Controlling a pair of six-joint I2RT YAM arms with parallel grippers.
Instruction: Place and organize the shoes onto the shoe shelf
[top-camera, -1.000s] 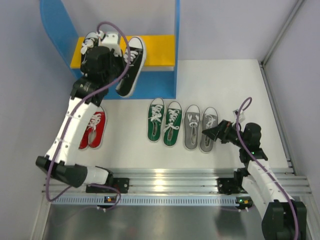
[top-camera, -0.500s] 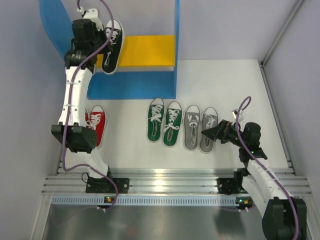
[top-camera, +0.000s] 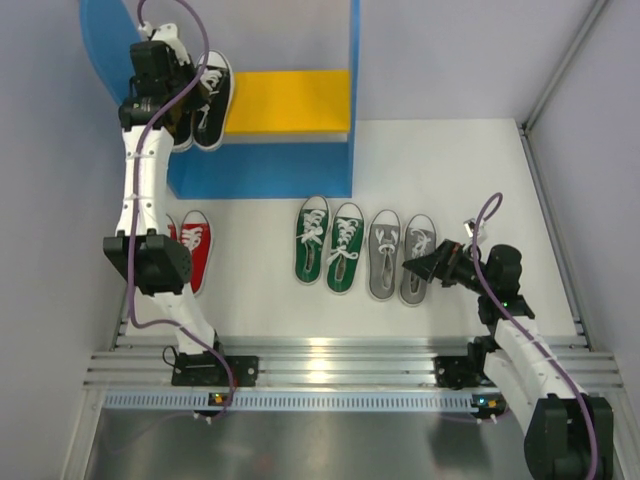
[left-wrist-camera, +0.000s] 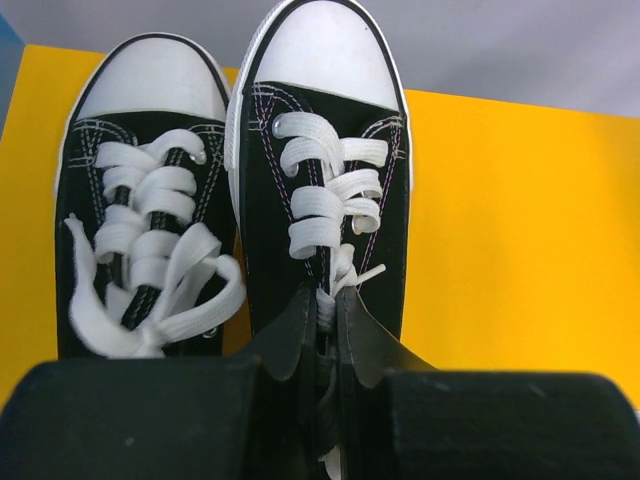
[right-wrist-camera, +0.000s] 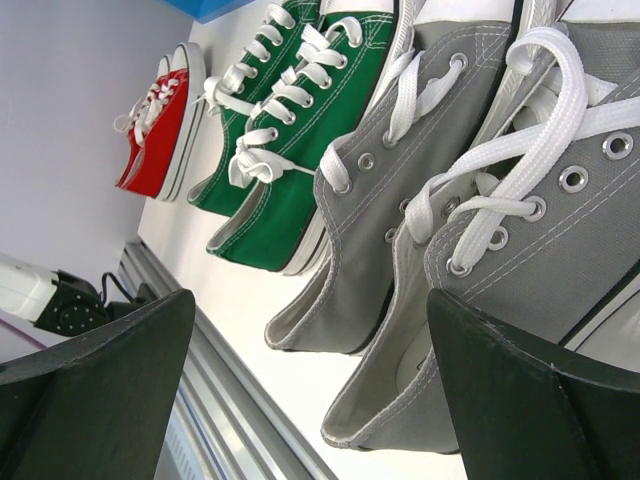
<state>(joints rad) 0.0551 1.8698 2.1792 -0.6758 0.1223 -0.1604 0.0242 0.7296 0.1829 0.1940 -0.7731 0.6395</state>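
Note:
The black shoe is above the flat yellow board next to the other one, so the black shoe would settle there. The left gripper needs to open.
The blue shoe shelf (top-camera: 300, 170) with its yellow upper board (top-camera: 290, 100) stands at the back left. My left gripper (top-camera: 190, 95) is shut on the tongue and laces of a black shoe (left-wrist-camera: 320, 190) at the left end of the yellow board (left-wrist-camera: 500, 230), beside the other black shoe (left-wrist-camera: 150, 220). On the table lie the red pair (top-camera: 192, 250), the green pair (top-camera: 330, 245) and the grey pair (top-camera: 400, 255). My right gripper (top-camera: 420, 266) is open at the heel of the right grey shoe (right-wrist-camera: 520, 300).
A tall blue side panel (top-camera: 353, 90) stands right of the yellow board. A metal rail (top-camera: 330, 355) runs along the near edge. A raised strip (top-camera: 555, 220) borders the table's right side.
My left arm has swung left and back, carrying the black shoe from the board's middle to its left end beside the other black shoe. The right arm has not moved.

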